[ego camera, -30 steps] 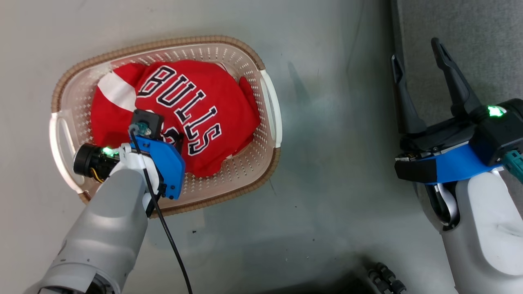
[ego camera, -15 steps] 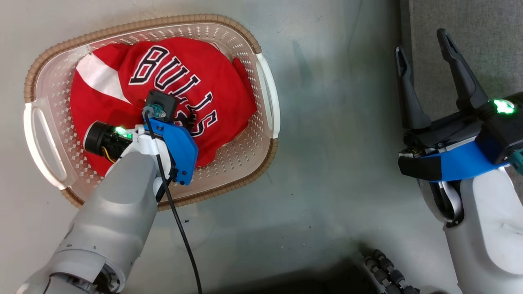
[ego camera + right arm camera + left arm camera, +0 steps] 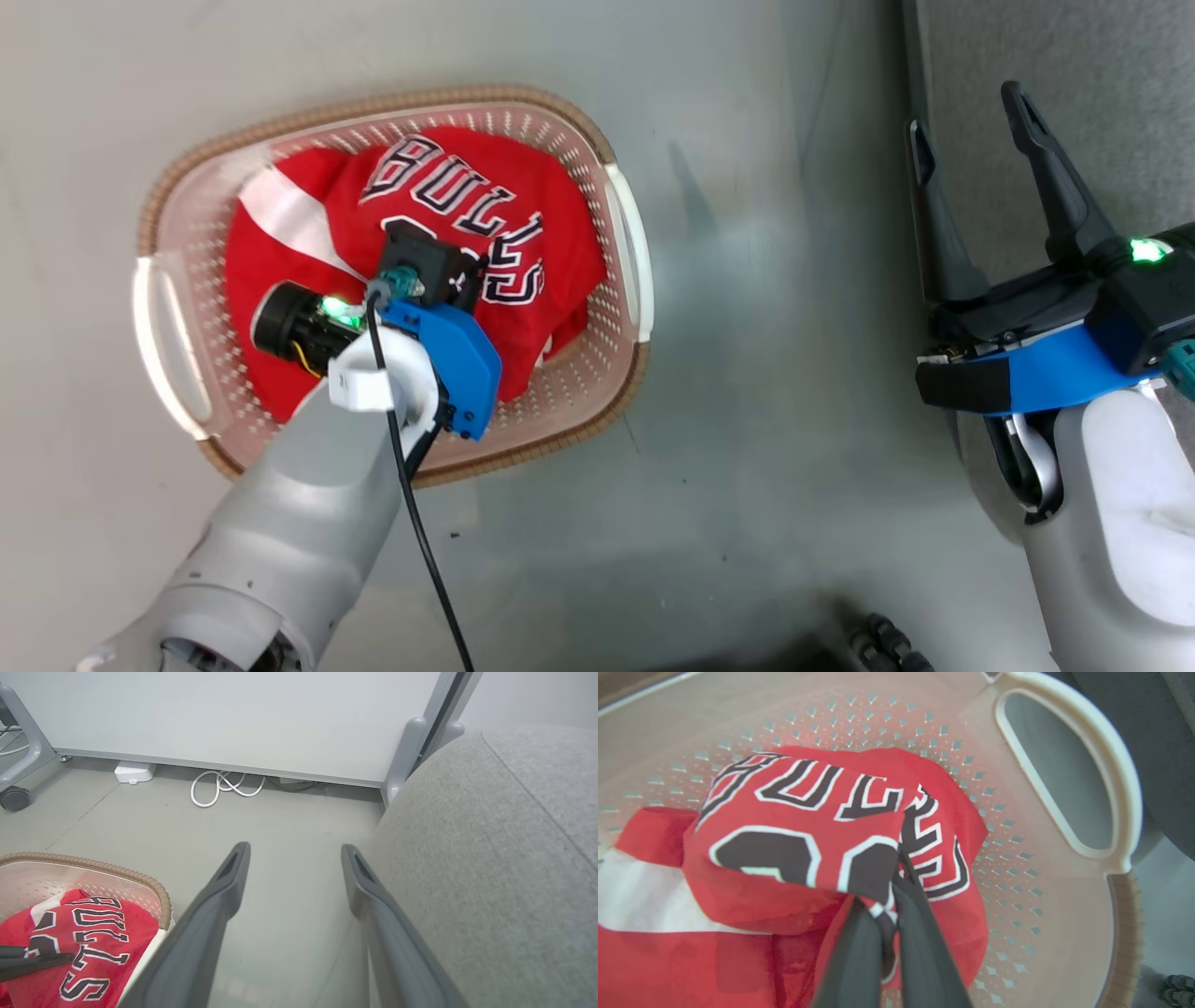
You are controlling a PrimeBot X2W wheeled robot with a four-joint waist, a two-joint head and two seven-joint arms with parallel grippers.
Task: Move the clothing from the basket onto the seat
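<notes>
The jersey needs to come over onto the grey seat [image 3: 1102, 112], so next I should lift it out of the basket with my left gripper by the fold of its lettered front [image 3: 476, 207].
The cream basket [image 3: 624, 245] with its brown woven rim stands on the floor at the left. A red BULLS jersey [image 3: 467, 201] lies in it, over a red piece with white stripes [image 3: 280, 201]. In the left wrist view my left gripper [image 3: 896, 884] is shut on a fold of the jersey [image 3: 798, 812], which is bunched and raised above the striped piece [image 3: 640, 896]; the basket wall [image 3: 1041, 896] curves behind. My right gripper [image 3: 966, 107] hangs open at the edge of the grey seat [image 3: 1102, 112], with nothing between its fingers [image 3: 224, 891].
Bare grey floor [image 3: 766, 327] separates the basket from the seat [image 3: 490, 858]. A white coiled cable [image 3: 224, 788], a small white box [image 3: 135, 772] and a caster wheel [image 3: 14, 798] lie along the far wall panel.
The head camera has shifted. My left gripper has reached further over the jersey, and the cloth has bunched up so the lettering looks squeezed. The right arm has held its place.
</notes>
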